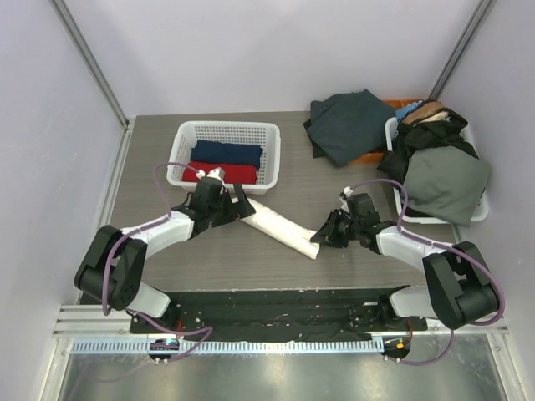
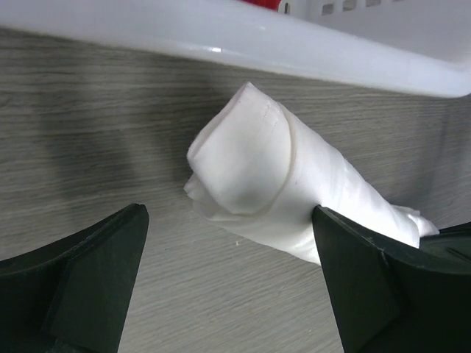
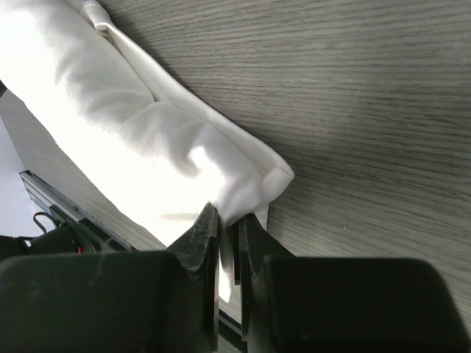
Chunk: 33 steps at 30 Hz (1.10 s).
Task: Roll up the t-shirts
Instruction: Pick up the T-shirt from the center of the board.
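My left gripper should next take the rolled white t-shirt by its loose end near the basket point(image 2: 246, 168), so it can be carried in by both ends, still rolled.
The cream-white t-shirt point(image 1: 280, 227) lies rolled into a long tube on the table, running from the basket's front right corner down toward the right. My left gripper point(image 1: 242, 209) is open at the roll's upper end; in the left wrist view the rolled end point(image 2: 272, 176) sits between and ahead of my spread fingers point(image 2: 96, 279), touching the right one. My right gripper point(image 1: 322, 236) is shut on the roll's lower end; the right wrist view shows a fold of the white cloth point(image 3: 184, 154) pinched between the jaws. A red t-shirt point(image 1: 220, 173) and a navy t-shirt point(image 1: 226, 154) lie rolled in the basket.
The white lattice basket point(image 1: 185, 134) stands at the back left, its rim close above the roll in the left wrist view point(image 2: 221, 44). A dark green garment point(image 1: 351, 125) lies at the back. A second white bin point(image 1: 481, 209) at the right holds a pile of clothes.
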{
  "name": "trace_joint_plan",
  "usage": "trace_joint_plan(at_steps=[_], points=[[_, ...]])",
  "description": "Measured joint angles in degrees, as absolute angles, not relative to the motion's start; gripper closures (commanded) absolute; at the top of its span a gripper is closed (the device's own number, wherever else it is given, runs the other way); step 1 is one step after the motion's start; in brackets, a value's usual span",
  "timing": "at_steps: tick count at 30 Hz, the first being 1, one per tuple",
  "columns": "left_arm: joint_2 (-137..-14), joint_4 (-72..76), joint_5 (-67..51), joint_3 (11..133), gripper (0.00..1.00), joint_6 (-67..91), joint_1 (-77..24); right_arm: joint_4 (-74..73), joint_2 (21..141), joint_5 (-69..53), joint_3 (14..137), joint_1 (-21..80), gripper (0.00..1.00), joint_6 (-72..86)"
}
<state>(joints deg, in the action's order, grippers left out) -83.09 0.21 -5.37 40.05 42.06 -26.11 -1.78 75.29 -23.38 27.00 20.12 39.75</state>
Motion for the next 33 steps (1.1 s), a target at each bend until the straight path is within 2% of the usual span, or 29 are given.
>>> trace_joint_plan(at_steps=[13, 26, 28, 29, 33], points=[[-89.19, 11.29, -8.27, 38.0, 0.13, 48.66, -24.64, -1.21, 75.42, -23.77, 26.72, 20.12, 0.99, 39.77], [-90.94, 35.22, -10.07, 28.1, 0.04, 57.45, -23.81, -0.97, 75.66, -24.16, 26.72, 20.12, 0.99, 39.75], [-90.94, 36.16, -9.85, 27.66, 0.07, 58.19, -23.81, -0.97, 75.66, -24.16, 26.72, 20.12, 0.99, 39.75], [-90.94, 36.45, -9.69, 27.53, 0.13, 58.43, -23.81, -0.97, 75.66, -24.16, 26.72, 20.12, 0.99, 39.75], [-92.33, 37.98, -9.65, 27.42, 0.24, 59.79, -23.81, -0.97, 75.66, -24.16, 26.72, 20.12, 0.99, 39.75]])
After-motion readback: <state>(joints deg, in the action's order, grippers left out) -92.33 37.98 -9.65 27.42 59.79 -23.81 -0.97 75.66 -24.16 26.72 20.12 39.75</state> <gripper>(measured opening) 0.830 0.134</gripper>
